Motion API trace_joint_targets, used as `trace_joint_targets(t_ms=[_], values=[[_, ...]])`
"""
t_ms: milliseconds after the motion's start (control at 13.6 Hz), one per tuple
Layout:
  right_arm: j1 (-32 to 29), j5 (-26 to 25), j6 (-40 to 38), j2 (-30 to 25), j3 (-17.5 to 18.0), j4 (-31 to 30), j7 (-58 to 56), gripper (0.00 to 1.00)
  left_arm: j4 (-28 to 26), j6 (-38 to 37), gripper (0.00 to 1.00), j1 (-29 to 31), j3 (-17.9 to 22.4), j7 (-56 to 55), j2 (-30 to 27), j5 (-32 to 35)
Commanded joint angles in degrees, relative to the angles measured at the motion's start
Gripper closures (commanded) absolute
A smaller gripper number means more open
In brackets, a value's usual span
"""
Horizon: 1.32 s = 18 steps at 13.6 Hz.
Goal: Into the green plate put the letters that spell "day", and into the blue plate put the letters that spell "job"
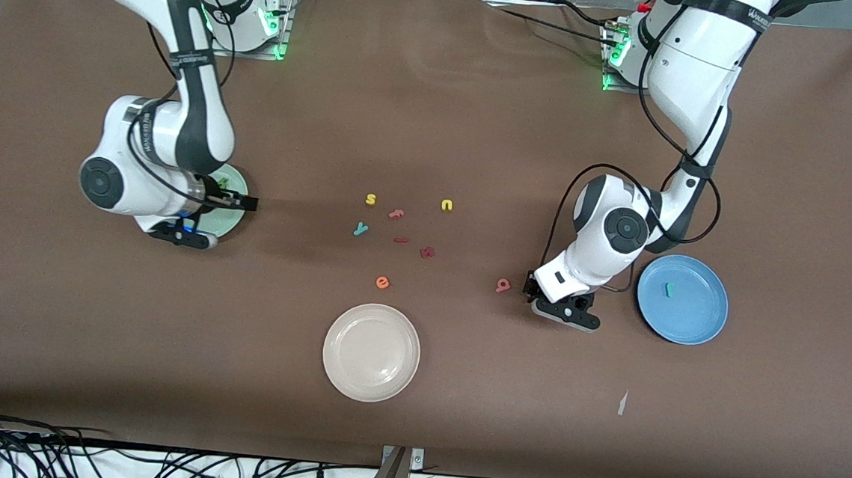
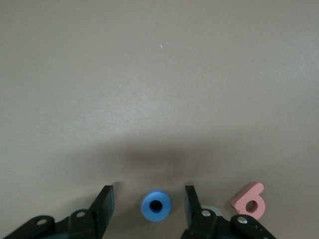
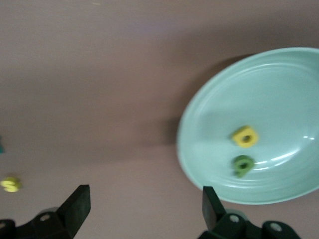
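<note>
The right gripper grips the teal "y" by its forked arms next, to add it to the green plate for "day".
My right gripper [image 1: 247, 202] [image 3: 144, 199] stands open and empty, raised above the table just beside the green plate [image 1: 232, 219] [image 3: 279, 94]. A yellow letter [image 3: 245, 136] and a dark green letter [image 3: 242, 165] lie in that plate. The teal "y" [image 1: 360, 228] lies mid-table. My left gripper [image 1: 530, 287] [image 2: 148, 196] is open, its fingers standing apart on either side of the blue "o" [image 2: 156, 206] without touching it. The salmon-pink letter [image 1: 503, 285] [image 2: 248, 200] lies right beside it. The blue plate [image 1: 698, 318] holds the teal "j" [image 1: 668, 289].
Mid-table lie a yellow "s" [image 1: 370, 199] [image 3: 10, 184], a yellow "u" [image 1: 447, 205], an orange "e" [image 1: 382, 282] and red pieces [image 1: 427, 252]. A cream-white plate [image 1: 371, 351] sits nearer the front camera. A scrap of paper [image 1: 622, 403] lies near the blue plate.
</note>
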Motion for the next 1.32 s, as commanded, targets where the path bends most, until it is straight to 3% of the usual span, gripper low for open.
trace_joint_targets(t_ms=[0, 294, 514, 954, 1174, 1248], values=[[2.0, 1.1, 0.9, 3.1, 2.5, 5.2, 9.1, 0.0, 1.4, -0.4, 0.35, -2.0, 0.6, -1.8, 1.6, -1.6], [9.8, 1.1, 8.8, 7.9, 3.2, 7.5, 30.0, 0.01, 1.3, -0.4, 0.36, -2.0, 0.6, -1.9, 1.9, -1.4], [13.8, 1.2, 16.2, 10.4, 3.3, 7.0, 42.2, 0.01, 1.3, -0.4, 0.45, -1.9, 0.6, -1.4, 2.0, -1.3], [15.3, 1.6, 25.0, 14.0, 7.4, 6.7, 49.2, 0.03, 0.7, -0.4, 0.52, -1.7, 1.4, -1.1, 2.0, -1.0], [15.3, 1.6, 26.1, 14.9, 8.1, 6.6, 49.2, 0.33, 0.6, -0.4, 0.72, -1.7, 1.7, -1.1, 2.0, -0.9], [15.3, 1.6, 26.1, 14.9, 8.1, 6.6, 49.2, 0.47, 0.6, -0.4, 0.72, -1.6, 1.7, -1.0, 2.0, -0.9]])
